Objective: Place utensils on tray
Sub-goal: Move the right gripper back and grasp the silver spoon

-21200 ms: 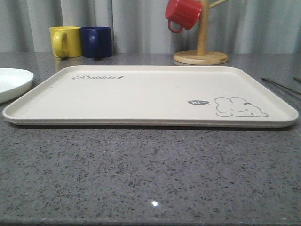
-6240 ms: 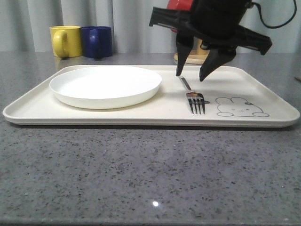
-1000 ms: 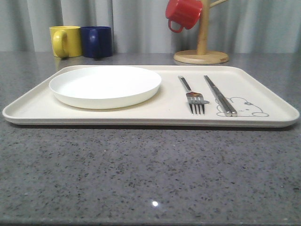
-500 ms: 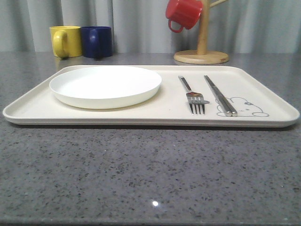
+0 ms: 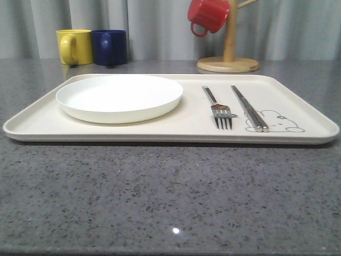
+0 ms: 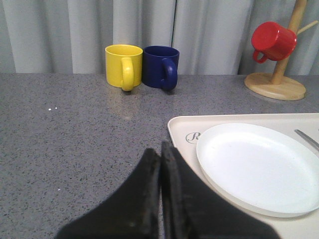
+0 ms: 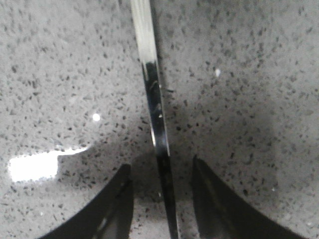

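Note:
My fingers reach down on both sides of the spoon's handle [image 7: 152,94] in the right wrist view, just above the counter, so my right gripper should close on it.
The cream tray [image 5: 176,127] lies across the grey counter. On it are the white plate [image 5: 120,96] at the left, the fork [image 5: 219,109] right of it, and the chopsticks [image 5: 248,109] over the rabbit drawing. My left gripper [image 6: 160,149] is shut and empty, over the counter beside the tray's corner [image 6: 180,127] and the plate [image 6: 259,167]. My right gripper [image 7: 160,164] is open and low over the counter. The spoon's shiny handle [image 7: 152,94] runs between its fingers, which stand apart from it on both sides. The spoon's bowl is out of view.
A yellow mug [image 5: 74,47] and a blue mug [image 5: 109,47] stand behind the tray's left end. A red mug [image 5: 208,16] hangs on a wooden stand [image 5: 228,64] behind the right end. Bare counter stretches in front of the tray.
Since the earliest frames the plate, then the fork, then the chopsticks have come onto the tray. Over the last second the front view is unchanged.

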Robot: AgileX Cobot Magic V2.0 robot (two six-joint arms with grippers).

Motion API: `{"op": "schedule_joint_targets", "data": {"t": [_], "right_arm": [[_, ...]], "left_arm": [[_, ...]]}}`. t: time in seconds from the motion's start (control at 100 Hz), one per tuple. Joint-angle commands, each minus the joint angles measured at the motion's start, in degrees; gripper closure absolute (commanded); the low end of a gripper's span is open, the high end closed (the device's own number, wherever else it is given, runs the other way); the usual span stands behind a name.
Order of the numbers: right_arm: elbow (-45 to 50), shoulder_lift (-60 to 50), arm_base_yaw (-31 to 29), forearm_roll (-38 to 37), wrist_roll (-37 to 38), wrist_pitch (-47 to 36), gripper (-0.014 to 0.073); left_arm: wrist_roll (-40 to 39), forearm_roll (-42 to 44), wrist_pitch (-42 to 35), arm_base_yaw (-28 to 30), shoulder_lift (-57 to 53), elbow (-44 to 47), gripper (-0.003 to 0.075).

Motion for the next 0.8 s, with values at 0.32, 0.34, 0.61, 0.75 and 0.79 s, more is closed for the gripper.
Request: {"op": "schedule_joint_targets", "data": {"t": [0.32,0.34,0.61,0.75,0.79], "right_arm": [[-1.6,-2.7,-0.5,-0.3,-0.6,-1.3,0.0606],[-1.6,-2.9,-0.5,-0.1,-0.6,-1.3,0.0615],[-2.8,-9.1,0.8,5.1,-0.5,0.9,0.0617],[-4.8,-12.7,5.1,5.6,2.6,4.3,0.0617],[-5.1,-13.6,6.9,5.6,4.3,4.4,0.0617]], "left_arm": [[0.0,-0.4,-4.3,-0.2,0.4,-1.5,0.0738],[0.0,-0.4,-4.3,-0.2,0.4,-1.5,0.0738],[0.0,-0.4,-4.3,-0.2,0.4,-1.5,0.0738],[0.0,-0.4,-4.3,-0.2,0.4,-1.5,0.0738],[0.0,-0.4,-4.3,-0.2,0.4,-1.5,0.0738]]}}
